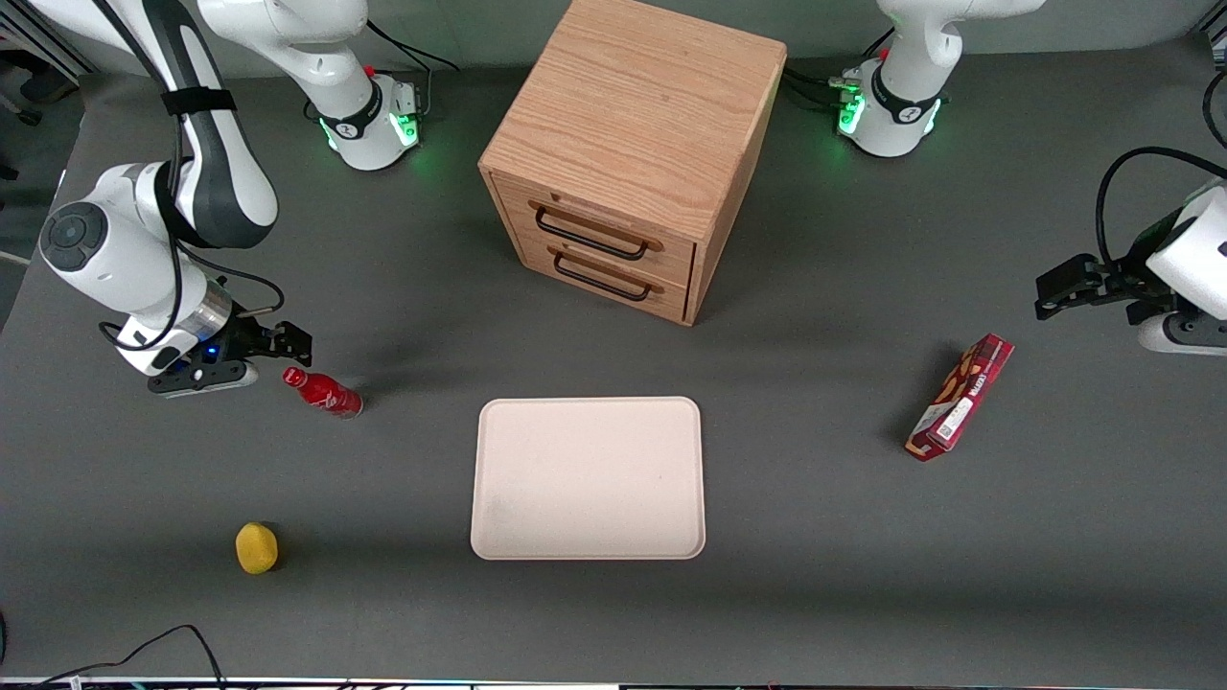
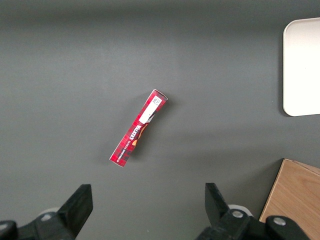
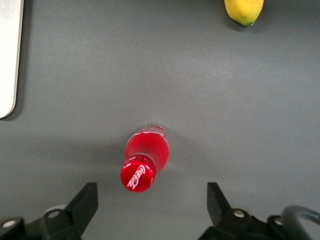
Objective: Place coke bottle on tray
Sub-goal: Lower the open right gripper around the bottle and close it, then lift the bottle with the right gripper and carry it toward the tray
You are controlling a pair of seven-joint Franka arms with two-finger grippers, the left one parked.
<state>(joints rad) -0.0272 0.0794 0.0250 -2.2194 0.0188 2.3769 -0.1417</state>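
I need to grab the coke bottle by its red cap with my right gripper next, to put the bottle on the tray.
The coke bottle is a small glossy red bottle with a red cap, and it seems to stand upright on the dark table. In the right wrist view I look down on its cap and white lettering. My right gripper hangs open just above and beside the bottle's cap, a little farther from the front camera. Its two black fingers are spread wide, and the cap sits just ahead of the gap between them. The cream-white tray lies flat nearer the table's middle, and its edge shows in the right wrist view.
A yellow lemon lies nearer the front camera than the bottle. A wooden drawer cabinet stands farther back than the tray. A red snack box lies toward the parked arm's end of the table.
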